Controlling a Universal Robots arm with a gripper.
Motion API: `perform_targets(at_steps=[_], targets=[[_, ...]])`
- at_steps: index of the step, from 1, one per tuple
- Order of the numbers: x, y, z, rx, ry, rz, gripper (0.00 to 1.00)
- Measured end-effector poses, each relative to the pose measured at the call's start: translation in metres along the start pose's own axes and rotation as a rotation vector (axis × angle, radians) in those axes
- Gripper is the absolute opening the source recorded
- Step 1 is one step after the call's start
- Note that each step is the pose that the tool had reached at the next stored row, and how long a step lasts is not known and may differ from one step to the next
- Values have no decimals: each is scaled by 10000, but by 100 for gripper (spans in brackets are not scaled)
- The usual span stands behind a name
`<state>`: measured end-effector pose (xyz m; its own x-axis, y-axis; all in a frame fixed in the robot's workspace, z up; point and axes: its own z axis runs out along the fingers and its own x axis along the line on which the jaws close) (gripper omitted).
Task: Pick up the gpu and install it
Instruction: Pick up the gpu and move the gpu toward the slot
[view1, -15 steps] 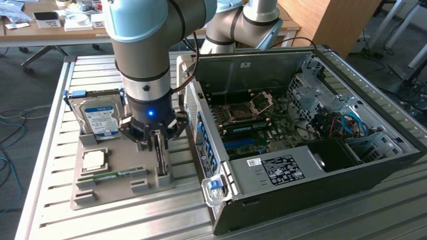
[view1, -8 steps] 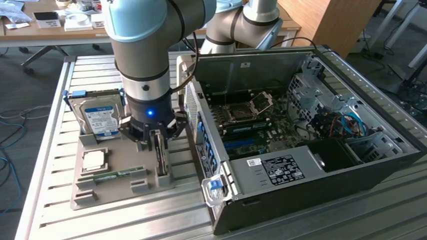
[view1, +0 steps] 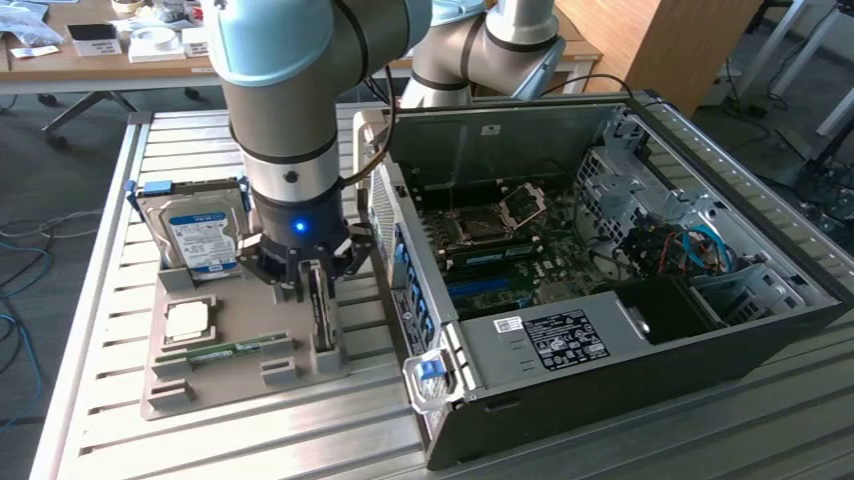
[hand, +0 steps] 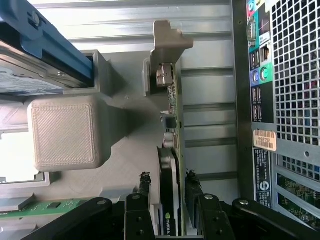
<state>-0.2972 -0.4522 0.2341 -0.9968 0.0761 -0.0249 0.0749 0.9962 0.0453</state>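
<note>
The GPU's silver bracket bends and flares outward, so my gripper should next grab the GPU by its flat-sided black cooler end (view1: 320, 308).
The gpu (view1: 322, 322) stands on edge in a slot of the grey parts holder (view1: 247, 385), beside the open computer case (view1: 641, 270). In the wrist view the gpu (hand: 171, 125) runs away from the camera, with its silver bracket (hand: 169, 37) at the far end. My gripper (view1: 310, 270) is lowered over the card's near end. In the wrist view the gripper (hand: 168, 179) is open, one black finger (hand: 145, 187) on each side of the card, with a narrow gap on both sides. Nothing is gripped.
A hard drive (view1: 203, 238) in a blue carrier stands in the holder at the exterior view's left of the gripper. A processor (view1: 188, 320) and a green memory stick (view1: 230, 352) lie in front of it. The case's motherboard (view1: 514, 245) is exposed.
</note>
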Motion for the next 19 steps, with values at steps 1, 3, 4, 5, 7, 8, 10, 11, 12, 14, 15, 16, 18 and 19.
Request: perform_targets(at_steps=[1,3,4,5,7,8,10,11,12,14,15,16,18,19], targets=[[1,0,6,-1,-1,-1,42],[2,2,21,0,1,-2,42],[3,2,28,1,0,-1,42],[3,2,30,2,2,-1,42],[3,2,32,3,3,0,42],[3,2,34,2,2,0,42],[3,3,37,2,1,0,42],[2,3,41,-1,0,0,42],[2,5,45,-4,-1,0,42],[3,10,50,-7,2,0,42],[5,15,54,-8,1,2,42],[4,17,56,-9,-1,1,42],[4,16,55,-7,1,0,42],[4,17,55,-7,1,0,42]])
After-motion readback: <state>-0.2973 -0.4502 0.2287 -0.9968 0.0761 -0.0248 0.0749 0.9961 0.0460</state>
